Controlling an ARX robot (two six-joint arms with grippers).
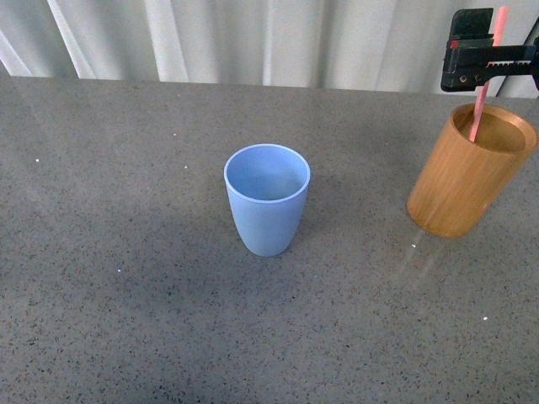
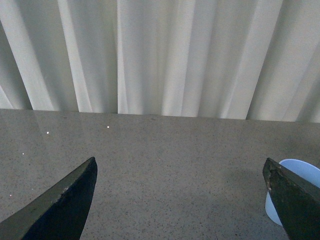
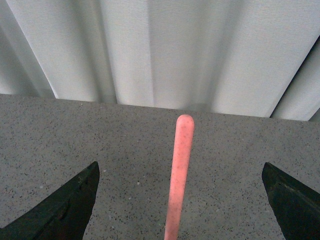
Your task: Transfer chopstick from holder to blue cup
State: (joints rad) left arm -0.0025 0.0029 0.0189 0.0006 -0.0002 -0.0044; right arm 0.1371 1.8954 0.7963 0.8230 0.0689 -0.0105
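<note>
The pink chopstick needs my right gripper on its upper part (image 3: pixel 181 160) next, so its lower end stays free to drop into the blue cup.
The blue cup (image 1: pixel 267 199) stands upright mid-table; its rim also shows at the edge of the left wrist view (image 2: pixel 300 175). The tan wooden holder (image 1: pixel 472 172) stands at the right with the pink chopstick (image 1: pixel 487 76) leaning out of it. My right gripper (image 1: pixel 493 59) is open above the holder, around the stick's upper part. In the right wrist view the chopstick (image 3: pixel 179 180) stands midway between the two wide-apart fingertips (image 3: pixel 75 200), touching neither. My left gripper (image 2: pixel 180 195) is open and empty over bare table, left of the cup; it does not show in the front view.
The grey speckled table (image 1: pixel 126 252) runs back to a white pleated curtain (image 1: pixel 253 38). Nothing else stands on the table in view.
</note>
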